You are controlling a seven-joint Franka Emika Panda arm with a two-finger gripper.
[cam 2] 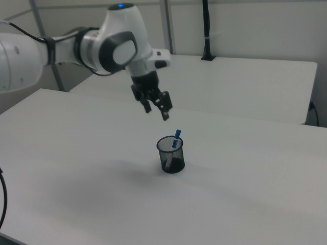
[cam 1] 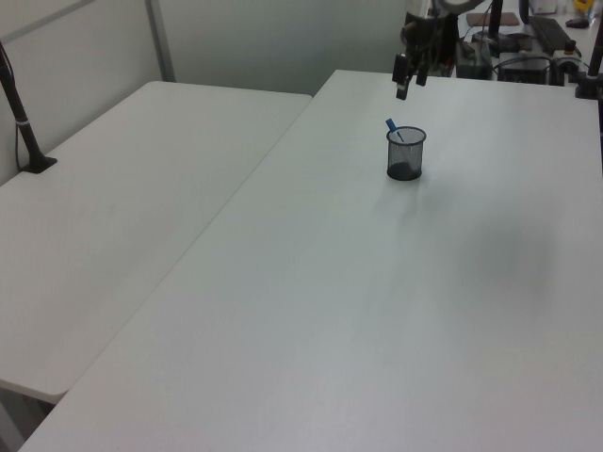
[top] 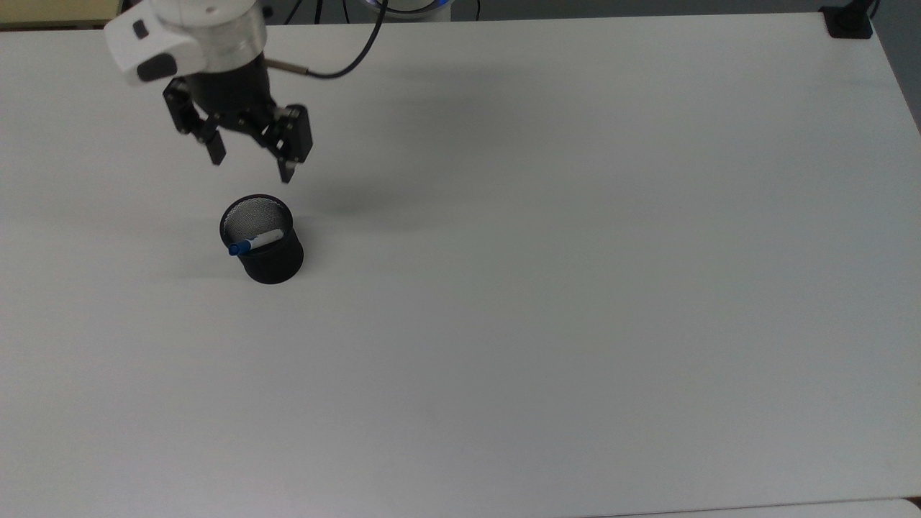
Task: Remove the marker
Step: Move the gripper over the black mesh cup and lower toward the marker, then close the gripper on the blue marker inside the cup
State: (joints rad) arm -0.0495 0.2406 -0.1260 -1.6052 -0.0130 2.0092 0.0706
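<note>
My gripper grabs the marker by its blue-capped top end (cam 1: 391,124) next, to remove it from the black mesh cup (cam 1: 405,153).
The marker (top: 255,242) has a white barrel and a blue cap and stands tilted inside a black mesh cup (top: 268,248) on the white table (top: 547,273). Its blue cap (cam 2: 177,137) pokes above the cup's rim (cam 2: 169,139). In the left view the marker (cam 1: 392,128) leans toward the cup's left rim. My gripper (top: 250,167) hangs open in the air, above and behind the cup in the top view, with nothing between its fingers. In the right view the gripper (cam 2: 157,113) sits up and left of the marker. It also hovers over the cup (cam 1: 405,153) in the left view, gripper (cam 1: 407,87).
A second white table (cam 1: 122,207) adjoins on the left view's left. A black clamp post (top: 849,20) stands at the top view's far right corner. A black cable (top: 338,68) trails from the arm's wrist. Desk clutter (cam 1: 528,47) lies beyond the table's far end.
</note>
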